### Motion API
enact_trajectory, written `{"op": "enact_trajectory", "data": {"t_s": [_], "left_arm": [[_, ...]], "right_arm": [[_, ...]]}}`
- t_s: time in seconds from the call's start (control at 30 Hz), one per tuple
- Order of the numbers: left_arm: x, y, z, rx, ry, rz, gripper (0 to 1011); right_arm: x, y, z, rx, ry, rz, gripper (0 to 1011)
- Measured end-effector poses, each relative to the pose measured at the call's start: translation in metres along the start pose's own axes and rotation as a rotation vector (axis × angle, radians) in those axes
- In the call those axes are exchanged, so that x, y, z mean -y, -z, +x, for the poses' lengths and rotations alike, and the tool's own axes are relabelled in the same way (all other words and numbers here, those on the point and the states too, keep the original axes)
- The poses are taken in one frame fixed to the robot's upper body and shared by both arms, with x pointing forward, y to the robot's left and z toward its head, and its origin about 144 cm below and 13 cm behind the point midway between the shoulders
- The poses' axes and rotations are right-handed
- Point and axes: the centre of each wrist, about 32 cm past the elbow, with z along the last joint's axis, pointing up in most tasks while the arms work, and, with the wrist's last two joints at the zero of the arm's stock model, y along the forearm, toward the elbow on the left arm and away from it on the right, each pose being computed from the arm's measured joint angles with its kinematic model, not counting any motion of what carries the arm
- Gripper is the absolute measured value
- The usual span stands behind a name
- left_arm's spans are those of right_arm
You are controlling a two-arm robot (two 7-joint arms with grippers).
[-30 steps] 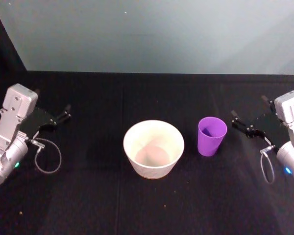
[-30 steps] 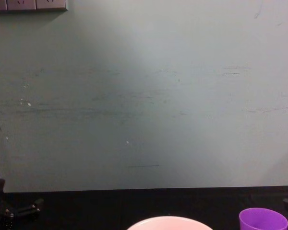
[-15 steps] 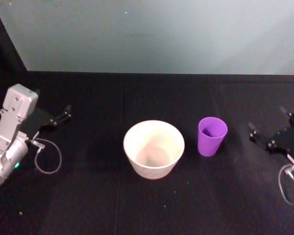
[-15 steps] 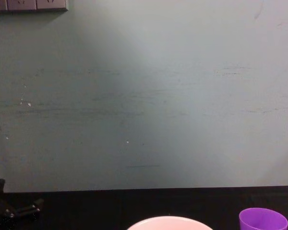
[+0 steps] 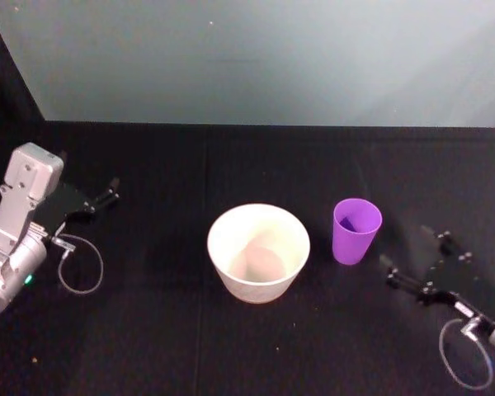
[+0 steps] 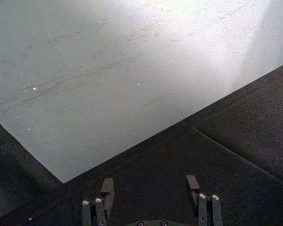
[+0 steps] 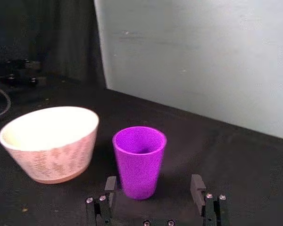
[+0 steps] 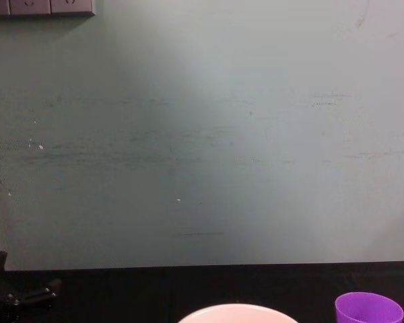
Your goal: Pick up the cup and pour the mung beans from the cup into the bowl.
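The right gripper grabs the cup by its side (image 7: 139,170) next. This keeps the cup's open rim free to pour mung beans into the bowl (image 7: 49,141).
The purple cup (image 5: 356,230) stands upright on the black table, just right of the wide pale bowl (image 5: 258,252). Inside the cup I see only dark purple, so the mung beans are hidden. My right gripper (image 5: 409,254) is open, low and front-right of the cup, a short way off. The right wrist view shows the cup (image 7: 139,160) straight ahead of the open right gripper (image 7: 153,186), with the bowl (image 7: 49,141) beside it. My left gripper (image 5: 106,195) is parked open at the table's left. The left wrist view shows that gripper (image 6: 150,184) with nothing between its fingers.
A grey-green wall (image 5: 264,58) closes off the back of the black table (image 5: 190,165). A loose cable loop (image 5: 81,266) hangs by the left arm, and another cable loop (image 5: 466,355) by the right. The chest view catches the cup's rim (image 8: 368,309) and the bowl's rim (image 8: 237,311).
My right arm has swung from beside the cup at the right toward the table's front right, and its open gripper now points at the cup. Left arm, cup and bowl have not moved.
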Motion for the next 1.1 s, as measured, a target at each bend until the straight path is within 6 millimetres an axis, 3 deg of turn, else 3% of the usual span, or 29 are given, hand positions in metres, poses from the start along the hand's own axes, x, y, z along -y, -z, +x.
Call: {"op": "enact_trajectory", "data": {"t_s": [0.47, 1.1], "left_arm": [[0.0, 0.0, 0.0, 0.0, 0.0, 0.0, 1000], [0.0, 0.0, 0.0, 0.0, 0.0, 0.0, 1000]], "right_arm": [[-0.048, 0.003, -0.001, -0.073, -0.053, -0.005, 1002], [-0.086, 0.002, -0.006, -0.049, -0.027, -0.003, 1003]]}}
